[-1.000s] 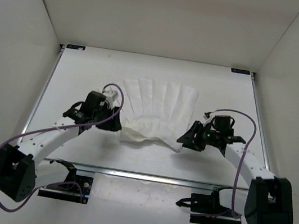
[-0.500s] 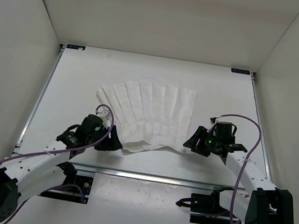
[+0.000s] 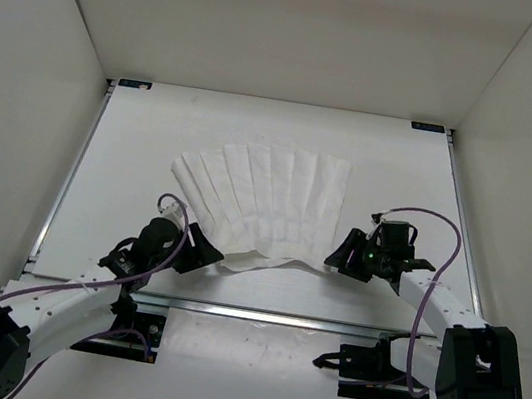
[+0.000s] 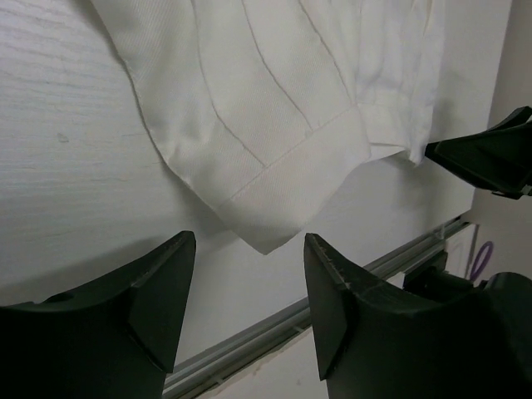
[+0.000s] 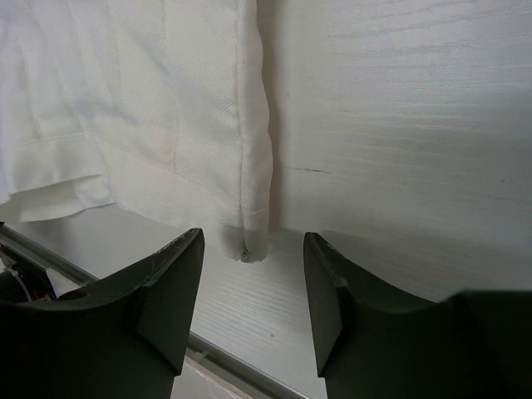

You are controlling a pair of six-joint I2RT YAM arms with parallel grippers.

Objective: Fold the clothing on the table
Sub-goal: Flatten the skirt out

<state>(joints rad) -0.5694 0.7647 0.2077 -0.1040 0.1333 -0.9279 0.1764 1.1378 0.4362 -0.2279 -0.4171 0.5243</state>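
My left gripper's fingers are above the table, so it is too early to close: it lowers to the garment's near corner first, then closes there.
The clothing (image 3: 265,205), a white pleated fan-shaped garment, lies spread flat on the table (image 3: 132,148), its narrow end toward the near edge. My left gripper (image 3: 206,248) stands open just short of the garment's near left corner (image 4: 266,241), nothing between its fingers. My right gripper (image 3: 338,259) is open too, low over the table, with the near right corner (image 5: 249,245) lying just beyond its fingertips. In the left wrist view the black fingers of the right gripper (image 4: 486,154) show past the hem.
A metal rail (image 3: 268,315) runs along the table's near edge, close behind both grippers. Rails with black corner brackets (image 3: 429,128) line the other edges. White walls enclose the table on three sides.
Both grippers have let go of the garment's near corners and drawn back toward the near edge. The bunched near hem now lies flatter and the garment has spread wider to the left.
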